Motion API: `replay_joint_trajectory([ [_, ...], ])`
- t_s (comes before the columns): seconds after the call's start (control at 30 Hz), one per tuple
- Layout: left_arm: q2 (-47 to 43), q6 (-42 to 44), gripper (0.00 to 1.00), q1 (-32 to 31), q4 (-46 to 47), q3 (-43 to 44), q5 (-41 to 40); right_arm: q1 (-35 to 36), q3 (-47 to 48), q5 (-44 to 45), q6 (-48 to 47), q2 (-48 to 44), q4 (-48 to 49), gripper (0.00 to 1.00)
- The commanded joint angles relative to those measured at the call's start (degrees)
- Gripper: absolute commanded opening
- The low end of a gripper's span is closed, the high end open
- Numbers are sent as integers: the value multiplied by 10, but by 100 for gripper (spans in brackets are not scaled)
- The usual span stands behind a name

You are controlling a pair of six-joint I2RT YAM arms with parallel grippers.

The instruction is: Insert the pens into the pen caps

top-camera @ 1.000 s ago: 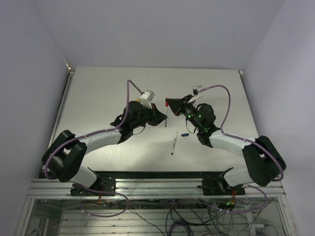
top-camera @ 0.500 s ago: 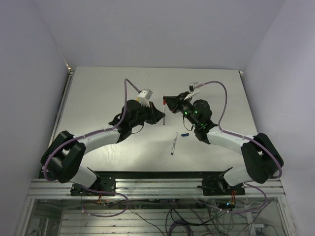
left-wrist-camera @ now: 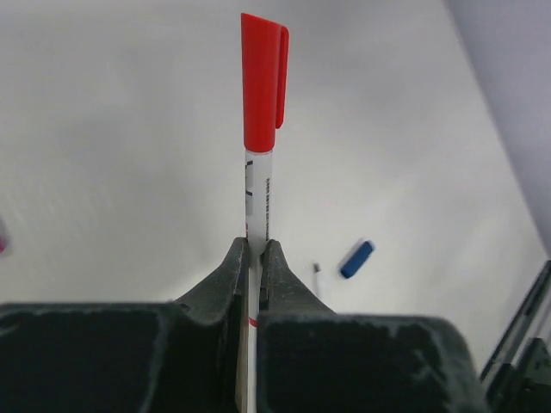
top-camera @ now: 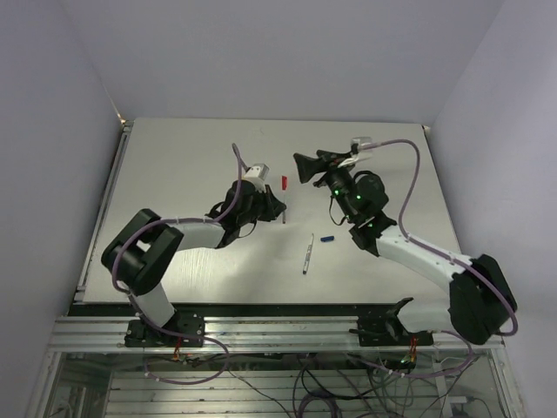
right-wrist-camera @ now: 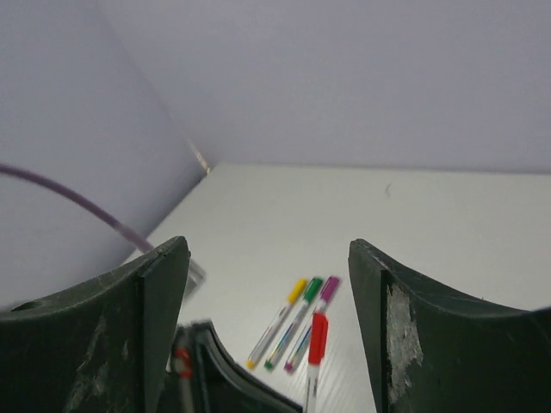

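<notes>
The left gripper should move the pen toward the capped pens before releasing it, because the pen is above the middle of the table, short of them, and would drop on the tabletop.
My left gripper (left-wrist-camera: pixel 256 249) is shut on a thin white pen (left-wrist-camera: pixel 258 194) that carries a red pen cap (left-wrist-camera: pixel 263 82) on its far end. In the top view the left gripper (top-camera: pixel 278 210) holds it above mid-table, the red cap (top-camera: pixel 284 182) pointing away. To the right of that cap my right gripper (top-camera: pixel 302 166) is open, apart from it and empty. Through the right gripper (right-wrist-camera: pixel 269 258) I see the red cap (right-wrist-camera: pixel 318 337) below. An uncapped pen (top-camera: pixel 307 253) and a blue cap (top-camera: pixel 327 238) lie on the table.
Three capped pens lie side by side on the table: yellow (right-wrist-camera: pixel 276 322), green (right-wrist-camera: pixel 295 322), purple (right-wrist-camera: pixel 313 327). The back wall rises behind them. The blue cap (left-wrist-camera: pixel 356 259) lies to the right of the left fingers.
My right gripper has opened, let go of the red cap and drawn back to the right. The left gripper still holds the pen, now with the cap on, and its arm has swung in.
</notes>
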Motion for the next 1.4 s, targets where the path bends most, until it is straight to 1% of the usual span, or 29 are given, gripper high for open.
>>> replay_joint_trajectory([
  [0.0, 39, 4, 7, 5, -29, 40, -38, 0, -17, 116, -31, -61, -23, 74],
  [0.1, 76, 25, 7, 9, -75, 80, -64, 0, -26, 173, -23, -86, -90, 74],
  [0.3, 145, 64, 7, 20, -194, 186, -131, 0, -70, 218, -11, -134, -149, 73],
  [0.53, 217, 103, 7, 35, -335, 310, -233, 0, -93, 247, 8, -170, -200, 73],
  [0.6, 235, 108, 7, 41, -367, 339, -249, 0, -99, 249, 11, -177, -206, 73],
  [0.7, 258, 112, 7, 49, -404, 372, -250, 0, -103, 250, 17, -181, -215, 73],
  [0.9, 278, 108, 7, 53, -437, 386, -242, 0, -108, 248, 31, -182, -225, 73],
  [1.37, 279, 98, 7, 54, -439, 375, -208, 0, -104, 237, 39, -170, -219, 72],
])
